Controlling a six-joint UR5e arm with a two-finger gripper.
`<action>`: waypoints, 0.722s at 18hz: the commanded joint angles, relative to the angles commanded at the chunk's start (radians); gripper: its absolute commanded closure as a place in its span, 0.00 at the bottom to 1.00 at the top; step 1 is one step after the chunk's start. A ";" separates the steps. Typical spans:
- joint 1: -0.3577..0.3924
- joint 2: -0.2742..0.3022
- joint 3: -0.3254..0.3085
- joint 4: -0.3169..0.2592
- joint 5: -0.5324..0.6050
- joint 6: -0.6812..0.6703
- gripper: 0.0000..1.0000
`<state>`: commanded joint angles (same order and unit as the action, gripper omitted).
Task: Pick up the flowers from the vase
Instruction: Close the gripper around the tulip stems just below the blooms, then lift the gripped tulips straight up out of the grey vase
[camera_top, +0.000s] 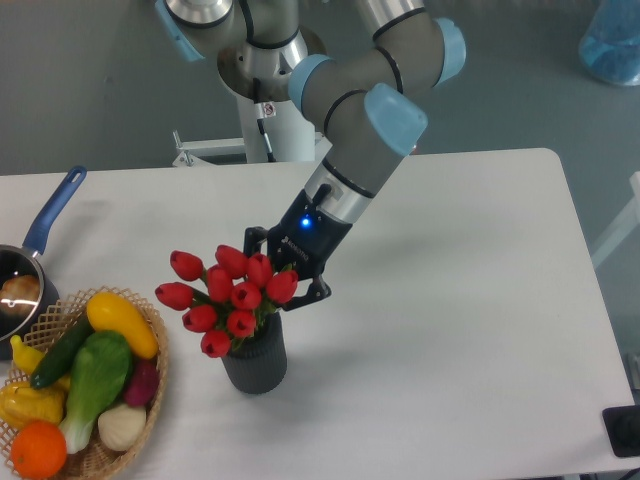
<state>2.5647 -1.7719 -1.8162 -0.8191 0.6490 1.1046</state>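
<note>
The flowers (228, 293) are in the dark grey vase (256, 366). My gripper already has them by their green stems just under the red buds and will next lift them out.
The flowers (228, 293), a bunch of red tulip buds with green leaves, stand in the dark grey ribbed vase (256, 366) near the table's front middle. My gripper (284, 266) comes down at a slant from the upper right and sits at the bunch's upper right side. Its two dark fingers are bent inward, one at the top of the bunch and one at its right, with the green stems just under the buds between them. My gripper is closed on the stems. The fingertips are partly hidden behind the buds.
A wicker basket (156, 392) of colourful fruit and vegetables stands at the front left, close to the vase. A blue-handled metal saucepan (18, 285) sits at the left edge. A blue object (612, 40) is off the table at the back right.
</note>
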 joint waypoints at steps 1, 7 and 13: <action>0.008 0.006 0.000 0.000 -0.023 -0.014 0.85; 0.052 0.034 0.026 0.002 -0.140 -0.118 0.85; 0.077 0.037 0.061 0.000 -0.230 -0.198 0.85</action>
<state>2.6415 -1.7349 -1.7549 -0.8191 0.4189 0.9068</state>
